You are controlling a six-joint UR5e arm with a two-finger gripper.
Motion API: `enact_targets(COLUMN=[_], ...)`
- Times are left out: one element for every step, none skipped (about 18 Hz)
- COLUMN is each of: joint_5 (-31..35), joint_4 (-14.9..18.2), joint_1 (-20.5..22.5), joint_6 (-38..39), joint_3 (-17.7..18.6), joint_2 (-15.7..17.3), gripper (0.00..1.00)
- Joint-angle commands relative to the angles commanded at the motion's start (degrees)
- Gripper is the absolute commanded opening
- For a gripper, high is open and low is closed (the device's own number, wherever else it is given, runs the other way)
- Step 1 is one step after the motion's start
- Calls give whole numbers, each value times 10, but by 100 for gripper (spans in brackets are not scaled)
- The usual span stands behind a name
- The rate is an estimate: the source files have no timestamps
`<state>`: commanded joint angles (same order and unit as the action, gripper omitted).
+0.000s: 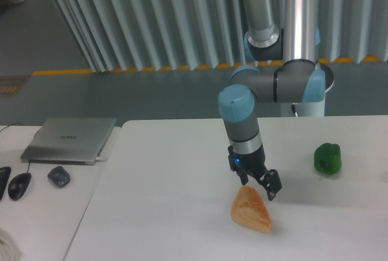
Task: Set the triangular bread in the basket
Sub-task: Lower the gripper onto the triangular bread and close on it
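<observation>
Next, my gripper grabs the triangular bread (251, 211) by its pointed tip (247, 192). Then my gripper places the bread in the basket.
The triangular bread (251, 211) lies on the white table near its front edge, a golden-orange puffy wedge with its tip pointing up towards the arm. My gripper (258, 186) hangs just above that tip, tilted, with its two black fingers spread apart and nothing between them. The fingers stand over the bread's upper corner; I cannot tell whether they touch it. The basket is out of view.
A small green bell pepper (328, 158) sits on the table to the right. On the lower desk at left lie a closed grey laptop (70, 140), a dark mouse (20, 185) and a small dark object (59, 176).
</observation>
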<state>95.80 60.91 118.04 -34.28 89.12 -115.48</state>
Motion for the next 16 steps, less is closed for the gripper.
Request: enact_targets(joint_5=[-3,-21,-44,-62,-68,-62,-55,-45,-41,-40,-41,-40,-40,-40,-40,-39], joint_4=[0,0,0,0,1,1,3,3,3,3,3,3,3,3,3,3], joint_1=[0,3,7,12,18,17,17,16,16,15,15,15,15,15,14,14], joint_6=[-5,-6,-11,-17,-16,-14,-13,-11,-10,-9,-8,-8,-8,-7,-7,-5], joint_3=[0,0,-1,-2,-5,-6,-6,-6,-6,-9,-11,-11,-11,-11,-11,-11], joint_2=[0,5,10,11,10,4,0,-1,-4,-7,-8,-7,-9,-10,-12,-13], gripper=[100,100,100,100,100,100,100,100,100,100,100,100,100,100,100,100])
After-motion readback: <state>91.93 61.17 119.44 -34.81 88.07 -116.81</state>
